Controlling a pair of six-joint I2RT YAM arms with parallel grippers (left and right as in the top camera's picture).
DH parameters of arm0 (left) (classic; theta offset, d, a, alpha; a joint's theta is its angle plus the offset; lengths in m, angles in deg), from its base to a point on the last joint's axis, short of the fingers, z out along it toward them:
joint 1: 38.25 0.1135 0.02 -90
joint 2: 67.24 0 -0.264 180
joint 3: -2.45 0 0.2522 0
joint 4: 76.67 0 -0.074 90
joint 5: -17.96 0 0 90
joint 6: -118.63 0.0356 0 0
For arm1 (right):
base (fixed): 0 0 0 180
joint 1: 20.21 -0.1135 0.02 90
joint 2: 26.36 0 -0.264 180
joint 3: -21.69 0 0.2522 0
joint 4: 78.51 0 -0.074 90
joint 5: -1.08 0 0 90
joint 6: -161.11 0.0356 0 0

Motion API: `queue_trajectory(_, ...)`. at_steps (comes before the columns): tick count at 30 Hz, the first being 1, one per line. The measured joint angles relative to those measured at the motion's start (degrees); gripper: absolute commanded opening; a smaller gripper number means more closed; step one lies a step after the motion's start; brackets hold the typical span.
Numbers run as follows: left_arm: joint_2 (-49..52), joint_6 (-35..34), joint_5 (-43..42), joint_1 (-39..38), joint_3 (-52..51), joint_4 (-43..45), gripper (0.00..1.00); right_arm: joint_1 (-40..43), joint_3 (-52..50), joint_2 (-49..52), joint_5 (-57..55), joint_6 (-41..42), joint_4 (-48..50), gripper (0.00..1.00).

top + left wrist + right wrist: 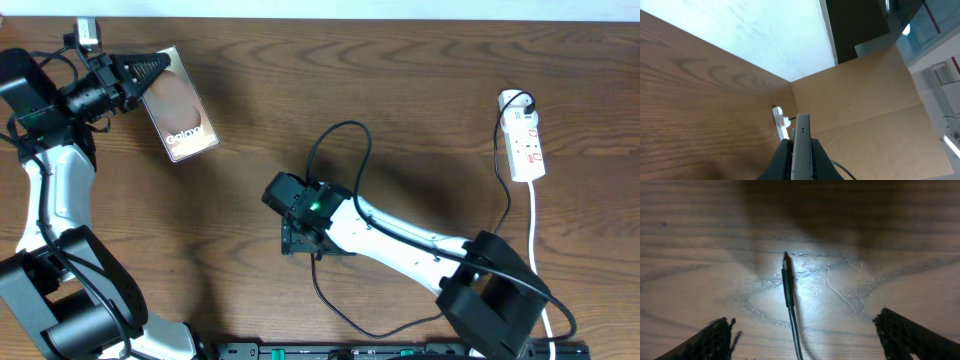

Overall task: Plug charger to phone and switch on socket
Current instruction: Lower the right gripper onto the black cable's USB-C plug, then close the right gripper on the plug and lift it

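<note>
My right gripper needs to grab the charger's black plug [788, 288] next by its sides behind the plug's metal tip, leaving the tip to plug into the phone.
The phone [180, 105] with white "Galaxy" lettering is held tilted at the far left by my left gripper [140, 75], which is shut on its upper edge. In the left wrist view the phone's thin edge [802, 145] sits between the fingers [801, 160]. The charger cable [335, 140] loops across the middle of the table. My right gripper [298, 238] is open low over the table, with the charger's black plug tip [787, 277] lying on the wood between its fingers [805, 330], not gripped. The white socket strip [526, 145] lies at the far right.
The socket's white cord [533, 230] runs down the right side of the table. The socket also shows small in the left wrist view [781, 121]. A black bar [400, 350] runs along the front edge. A white wall and cardboard-brown surface lie beyond the table.
</note>
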Motion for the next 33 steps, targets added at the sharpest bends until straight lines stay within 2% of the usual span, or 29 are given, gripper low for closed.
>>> queue_trajectory(3, 0.0, 0.0, 0.0, 0.0, 0.0, 0.0, 0.07, 0.0, 0.0, 0.9, 0.7, 0.4, 0.0, 0.76)
queue_trajectory(6, 0.0, 0.0, 0.0, 0.0, 0.0, 0.0, 0.07, 0.0, 0.0, 2.1, 0.9, 0.8, 0.3, 0.65)
queue_trajectory(16, 0.0, 0.0, 0.0, 0.0, -0.4, 0.0, 0.07, 0.0, 0.0, 6.6, 2.1, 0.9, 1.6, 0.64)
queue_trajectory(23, 0.0, 0.0, 0.0, 0.0, -1.5, 0.0, 0.07, 0.0, 0.1, 6.6, 2.4, 0.9, 2.2, 0.33)
queue_trajectory(27, 0.0, 0.0, 0.0, 0.0, -1.6, 0.0, 0.07, 0.0, 0.1, 6.6, 2.6, 0.9, 2.4, 0.08)
queue_trajectory(29, 0.0, 0.0, 0.0, 0.0, -1.6, 0.0, 0.07, 0.0, 0.1, 6.6, 2.6, 1.0, 2.4, 0.01)
queue_trajectory(33, 0.0, 0.0, 0.0, 0.0, -1.6, 0.0, 0.07, 0.0, 0.1, 6.6, 2.8, 0.9, 2.7, 0.01)
